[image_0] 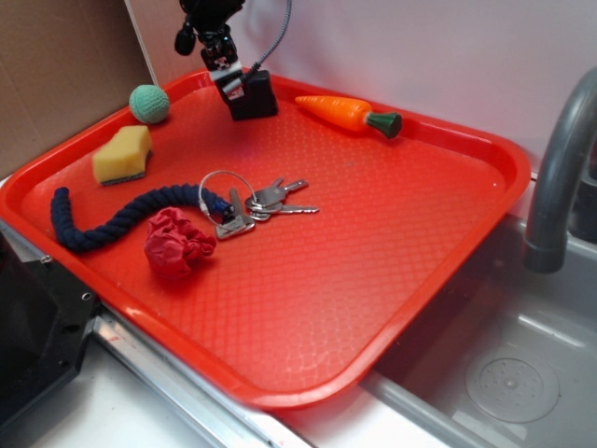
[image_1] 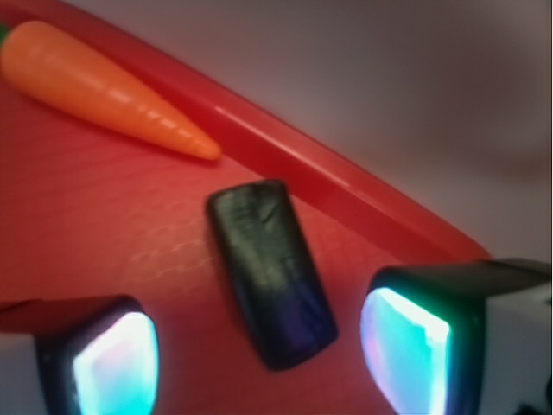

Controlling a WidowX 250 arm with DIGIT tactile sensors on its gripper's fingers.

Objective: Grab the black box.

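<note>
My fingers are still above the black box [image_1: 270, 272], red tray [image_1: 190, 320] showing between them, so a close now would miss; my gripper moves lower first, then closes.
The black box [image_0: 255, 96] sits on the red tray [image_0: 373, 261] near its far rim, left of a toy carrot [image_0: 350, 114]. My gripper [image_0: 229, 86] hangs right over the box's left side, fingers pointing down. In the wrist view the box [image_1: 270, 272] lies on the tray between my two fingertips [image_1: 406, 350], apart from both. The gripper [image_1: 259, 359] is open and holds nothing. The carrot [image_1: 104, 86] lies beyond the box by the tray rim.
On the tray lie a green crocheted ball [image_0: 149, 103], a yellow sponge [image_0: 123, 155], a dark blue rope [image_0: 121, 217], a red crumpled cloth [image_0: 177, 245] and keys on a ring [image_0: 256, 205]. A grey faucet [image_0: 560, 168] and sink [image_0: 504, 373] are on the right. A large black device [image_0: 33, 327] stands at front left.
</note>
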